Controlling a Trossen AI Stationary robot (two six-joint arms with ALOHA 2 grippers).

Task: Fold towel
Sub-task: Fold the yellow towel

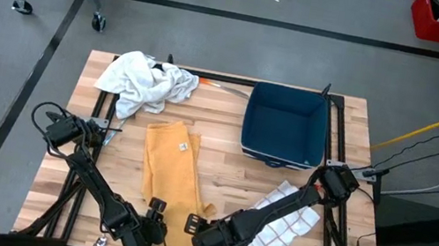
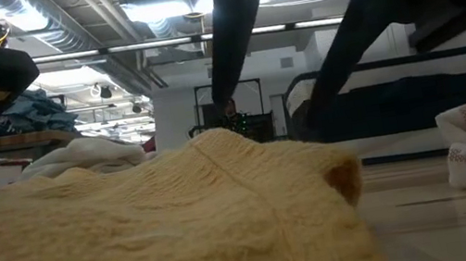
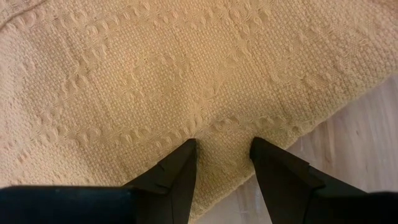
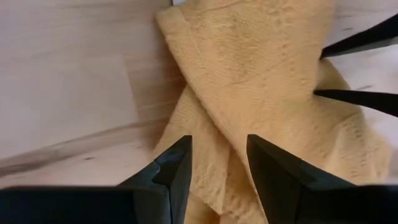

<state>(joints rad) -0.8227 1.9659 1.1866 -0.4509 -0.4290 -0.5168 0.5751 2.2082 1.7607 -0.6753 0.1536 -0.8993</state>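
The right gripper grabs the yellow towel by its overlapped corner (image 4: 214,165) next. Then that gripper folds the towel in half over the towel's tagged part.
A yellow waffle-weave towel (image 1: 170,164) lies crumpled lengthwise on the wooden table, one layer crossing over another at its near end (image 4: 261,74). My left gripper (image 1: 155,212) is open and slants down onto the towel's near end. Its fingertips (image 3: 222,146) stand on either side of a strip of cloth just inside the left edge. My right gripper (image 1: 193,224) is open beside it to the right, with its fingers (image 4: 219,142) over the towel's overlapped near right corner. In the low view the towel (image 2: 136,230) fills the foreground. My left gripper's open fingertips (image 3: 189,149) come down at a slant on the towel's top surface, close to its left edge (image 3: 236,180). The towel lies flat on the table there. Whether the tips touch the cloth I cannot tell.
A crumpled white towel (image 1: 148,82) lies at the far left. A dark blue bin (image 1: 286,125) stands at the far right. A white checked cloth (image 1: 284,228) lies under my right arm at the near right. Bare wood shows left of the yellow towel.
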